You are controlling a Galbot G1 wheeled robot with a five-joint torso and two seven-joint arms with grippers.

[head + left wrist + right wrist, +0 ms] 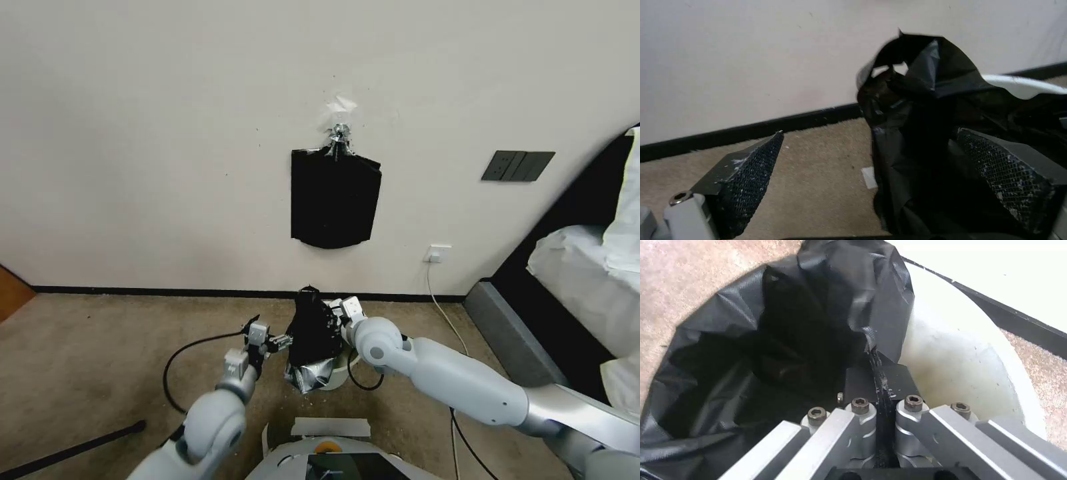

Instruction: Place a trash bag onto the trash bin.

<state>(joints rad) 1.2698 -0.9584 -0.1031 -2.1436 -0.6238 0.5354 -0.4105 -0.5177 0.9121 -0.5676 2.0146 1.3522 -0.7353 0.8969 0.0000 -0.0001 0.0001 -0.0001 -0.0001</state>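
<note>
My left gripper pinches the bag by its free side edge (pixel 293 329) next, since the bag hangs slack and crinkled (pixel 315 336) over the bin.
The trash bin (pixel 339 375) stands on the carpet before the wall, mostly draped by the crinkled black trash bag (pixel 310 333). My right gripper (pixel 333 313) is at the bag's top, on its right side. The right wrist view shows this gripper (pixel 877 368) shut on the bag's edge (pixel 889 323), with the bag's mouth (pixel 773 356) gaping over part of the cream bin's inside (pixel 951 366). My left gripper (pixel 280 343) is at the bag's left side. It stands open (pixel 876 173), and the bag (pixel 925 133) lies against one finger (pixel 1000 173). The bin's rim (pixel 1018 85) shows behind.
A flat black bundle of bags (pixel 335 200) hangs from a metal clip on the wall above. A bed (pixel 587 267) stands at the right. There is a wall socket (pixel 437 253) with a cord, a black cable (pixel 173 373) loops from my left arm, and a dark bar (pixel 73 450) lies on the carpet at the left.
</note>
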